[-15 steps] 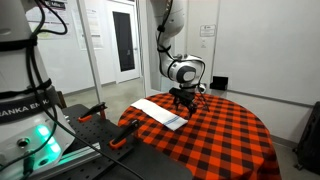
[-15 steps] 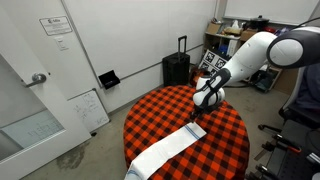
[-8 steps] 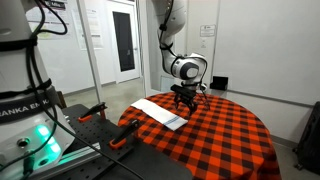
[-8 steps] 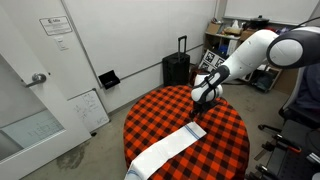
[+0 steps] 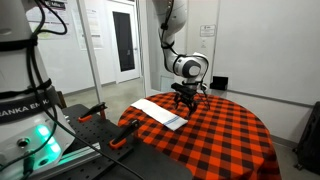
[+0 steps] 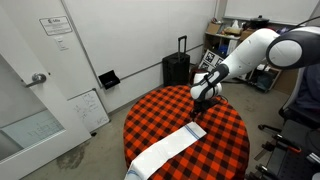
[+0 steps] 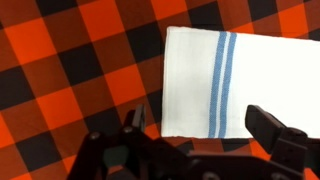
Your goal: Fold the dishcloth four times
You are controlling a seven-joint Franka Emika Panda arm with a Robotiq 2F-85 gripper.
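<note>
The gripper picks up the dishcloth (image 5: 160, 111) by its striped end next, near the dishcloth's edge, then lifts and folds that end over the remaining cloth.
The dishcloth (image 5: 160, 111) is a long white cloth with a bluish stripe near one end. It lies flat on the round table covered by a red-and-black checked tablecloth (image 5: 215, 135), and one end hangs over the table's edge (image 6: 152, 160). In the wrist view its striped end (image 7: 235, 80) fills the upper right. My gripper (image 5: 183, 101) hangs above that end, also seen in an exterior view (image 6: 197, 104). Its fingers (image 7: 200, 125) are apart and empty, clear of the cloth.
A black suitcase (image 6: 176, 69) and cluttered shelves (image 6: 232, 45) stand behind the table. A machine with a green light (image 5: 35, 140) and red-handled clamps (image 5: 90, 113) stands beside the table. A door (image 5: 123, 42) is at the back.
My gripper has risen slightly above the cloth's striped end. The dishcloth has not moved.
</note>
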